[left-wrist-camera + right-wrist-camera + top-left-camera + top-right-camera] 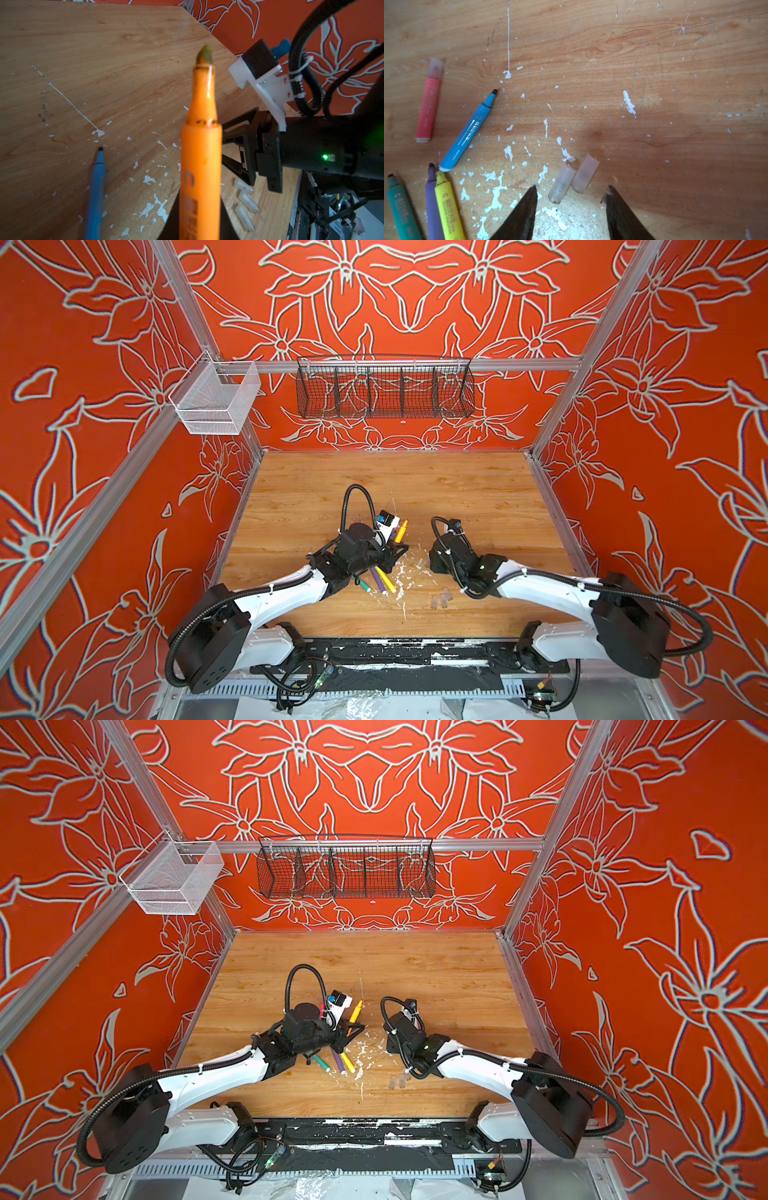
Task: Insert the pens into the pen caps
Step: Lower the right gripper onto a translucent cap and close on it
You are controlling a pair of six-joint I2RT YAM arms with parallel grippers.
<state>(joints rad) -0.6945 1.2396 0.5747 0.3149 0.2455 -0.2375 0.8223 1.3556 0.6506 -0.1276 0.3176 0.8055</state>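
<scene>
The right gripper grabs the translucent pen cap's sides next, to leave the translucent pen cap's open end empty for inserting the orange pen.
My left gripper (199, 207) is shut on the orange pen (200, 158), whose uncapped tip points away from the camera; it shows in both top views (401, 531) (355, 1011). My right gripper (572, 187) is open and low over the table, with nothing between its fingers. Two translucent pen caps (561, 184) (585, 173) lie just ahead of its fingertips; the left wrist view shows three caps (248, 201) side by side. On the table lie the blue pen (467, 133), green pen (401, 209), purple pen (432, 203), yellow pen (448, 207) and a capped pink pen (428, 101).
White paint-like flecks (496, 195) are scattered over the wooden table (457, 489). A black wire basket (384, 389) hangs on the rear rail and a white mesh basket (216, 400) on the left side rail. Patterned red walls close in both sides.
</scene>
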